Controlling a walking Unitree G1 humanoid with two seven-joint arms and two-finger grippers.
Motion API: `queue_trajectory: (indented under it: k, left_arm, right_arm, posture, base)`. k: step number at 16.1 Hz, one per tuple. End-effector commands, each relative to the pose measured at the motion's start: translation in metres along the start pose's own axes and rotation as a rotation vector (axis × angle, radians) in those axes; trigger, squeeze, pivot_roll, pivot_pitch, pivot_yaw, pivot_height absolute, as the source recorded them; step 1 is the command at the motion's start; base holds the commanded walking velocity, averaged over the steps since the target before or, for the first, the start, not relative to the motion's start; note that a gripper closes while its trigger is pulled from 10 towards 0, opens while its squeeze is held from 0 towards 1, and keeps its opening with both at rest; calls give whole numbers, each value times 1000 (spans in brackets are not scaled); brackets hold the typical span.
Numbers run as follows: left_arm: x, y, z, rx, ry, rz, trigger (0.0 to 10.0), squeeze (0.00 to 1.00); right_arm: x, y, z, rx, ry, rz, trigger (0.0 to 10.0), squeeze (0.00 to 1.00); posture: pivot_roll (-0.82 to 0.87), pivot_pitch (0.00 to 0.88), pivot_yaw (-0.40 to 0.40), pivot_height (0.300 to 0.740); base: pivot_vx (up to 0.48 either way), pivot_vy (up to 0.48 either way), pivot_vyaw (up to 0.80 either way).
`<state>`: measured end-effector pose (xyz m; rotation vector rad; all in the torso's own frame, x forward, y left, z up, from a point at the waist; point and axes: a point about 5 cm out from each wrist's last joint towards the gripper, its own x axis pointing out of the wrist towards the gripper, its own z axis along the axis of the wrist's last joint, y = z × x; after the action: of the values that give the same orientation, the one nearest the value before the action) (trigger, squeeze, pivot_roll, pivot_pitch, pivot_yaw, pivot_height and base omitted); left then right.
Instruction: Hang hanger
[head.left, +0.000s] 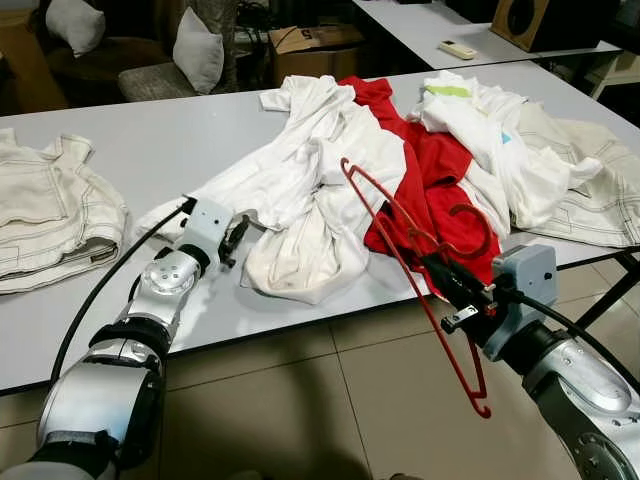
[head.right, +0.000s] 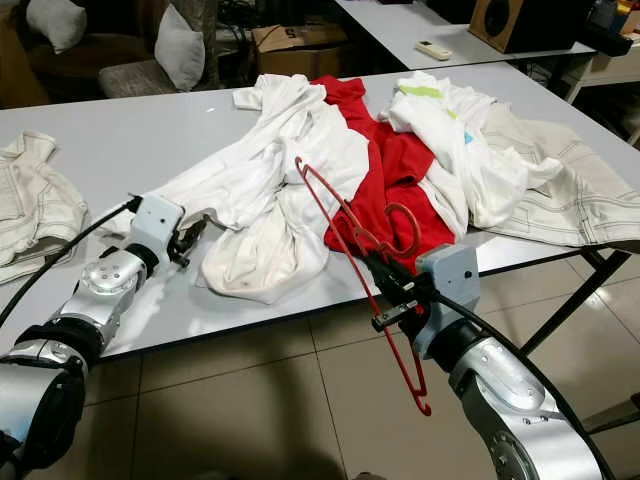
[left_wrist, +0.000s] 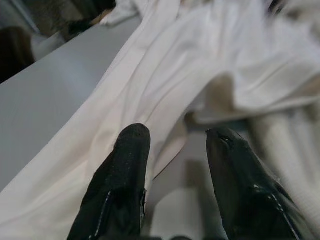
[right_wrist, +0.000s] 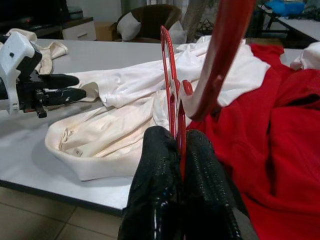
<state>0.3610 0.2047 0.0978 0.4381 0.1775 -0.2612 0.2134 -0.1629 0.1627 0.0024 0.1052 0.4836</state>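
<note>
The cream-white shirt should next be gripped by the fold along its edge with my left gripper, so that the red hanger (head.left: 400, 262) can slip inside.
A red plastic hanger (head.left: 400, 262) is held tilted at the table's front edge, its hook (head.left: 478, 226) over a red garment (head.left: 432, 190). My right gripper (head.left: 437, 266) is shut on the hanger near its neck; in the right wrist view its fingers (right_wrist: 165, 185) pinch the red bar (right_wrist: 172, 100). My left gripper (head.left: 236, 240) stands open, low over the table, at the edge of a cream-white shirt (head.left: 310, 190). The left wrist view shows the open fingertips (left_wrist: 131, 145) just short of that white cloth (left_wrist: 190, 70).
The grey table (head.left: 150, 140) carries a pile of white clothes (head.left: 500, 140) at right and folded cream jeans (head.left: 45, 215) at left. Beyond it stand chairs with cushions (head.left: 200, 45), a cardboard box (head.left: 315, 45) and a second table (head.left: 440, 25). Tiled floor (head.left: 300, 400) lies below.
</note>
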Motion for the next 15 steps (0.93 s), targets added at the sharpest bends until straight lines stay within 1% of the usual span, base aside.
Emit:
queue_trajectory:
  k: [1, 3, 4, 5, 6, 8, 10, 12, 13, 14, 15]
  left_arm:
    - [3, 8, 5, 31, 27, 49, 10000, 0]
    - [3, 12, 6, 25, 42, 87, 10000, 0]
    - [4, 13, 6, 19, 44, 89, 10000, 0]
    - [4, 11, 6, -7, 46, 85, 10000, 0]
    - [4, 11, 6, -7, 48, 84, 10000, 0]
    - [6, 5, 4, -10, 70, 72, 10000, 0]
    - [5, 7, 2, 24, 95, 120, 10000, 0]
    - [4, 16, 2, 35, 108, 200, 10000, 0]
    - [4, 18, 2, 43, 110, 211, 8745, 0]
    - [3, 20, 2, 46, 110, 230, 4784, 0]
    - [2, 24, 3, 59, 104, 260, 353, 0]
  right_arm:
    - [-4, 0, 7, -8, -13, -8, 10000, 0]
    - [-6, 1, 9, -8, -12, -4, 10000, 0]
    - [-6, 2, 9, -7, -10, -1, 10000, 0]
    - [-8, 5, 10, -6, -6, 3, 10000, 0]
    - [-8, 5, 10, -6, -5, 4, 10000, 0]
    - [-12, 8, 12, -5, 7, 7, 10000, 0]
    - [-15, 9, 14, -5, 11, 9, 10000, 0]
    - [-17, 11, 15, -3, 15, 10, 10000, 0]
    - [-18, 12, 15, -2, 17, 11, 10000, 0]
    - [-18, 12, 16, 0, 20, 11, 10000, 0]
    - [-20, 13, 16, 2, 23, 10, 10000, 0]
  posture:
    - [-276, 31, 19, 740]
    - [-284, 46, 17, 740]
    - [-291, 55, 16, 740]
    - [-302, 65, 12, 740]
    - [-302, 65, 12, 740]
    - [-325, 80, 4, 740]
    - [-339, 89, 0, 740]
    - [-349, 100, -5, 740]
    - [-349, 101, -6, 740]
    - [-351, 104, -7, 740]
    - [-352, 107, -8, 740]
  base:
    - [0, 0, 0]
    - [0, 0, 0]
    - [0, 0, 0]
    - [0, 0, 0]
    - [0, 0, 0]
    - [0, 0, 0]
    - [0, 0, 0]
    - [0, 0, 0]
    - [0, 0, 0]
    - [0, 0, 0]
    - [0, 0, 0]
